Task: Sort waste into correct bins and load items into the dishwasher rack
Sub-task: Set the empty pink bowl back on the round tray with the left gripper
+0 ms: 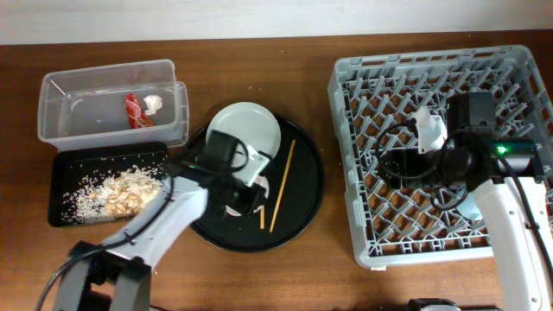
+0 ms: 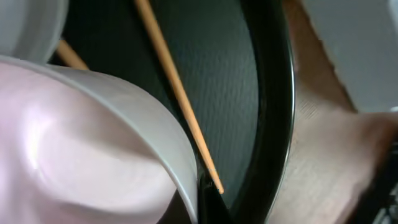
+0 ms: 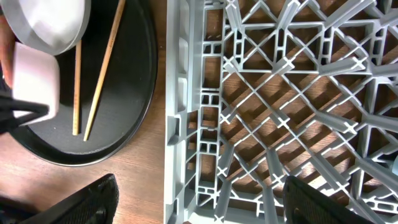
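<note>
The robot's right gripper should next grab the small pale bowl to load it into the dishwasher rack, holding it by its free rim, which leaves the bowl's body free.
My left gripper (image 1: 244,192) is shut on the rim of the small pale bowl (image 1: 256,168), over the round black tray (image 1: 302,203). In the left wrist view the bowl (image 2: 74,143) fills the left side, with a finger (image 2: 204,198) against its rim. The pale plate (image 1: 245,126) lies just behind it. Two wooden chopsticks (image 1: 282,185) lie on the tray to the right; they also show in the right wrist view (image 3: 102,68). My right gripper (image 3: 208,202) is wide open and empty above the grey dishwasher rack (image 1: 346,173). A light-blue cup (image 1: 472,207) sits in the rack.
The clear tub (image 1: 104,78) at back left holds the red wrapper (image 1: 134,111) and white tissue (image 1: 154,103). The black rectangular tray (image 1: 65,168) in front of it holds rice scraps (image 1: 117,192). Bare wood (image 3: 149,180) separates the round tray and the rack.
</note>
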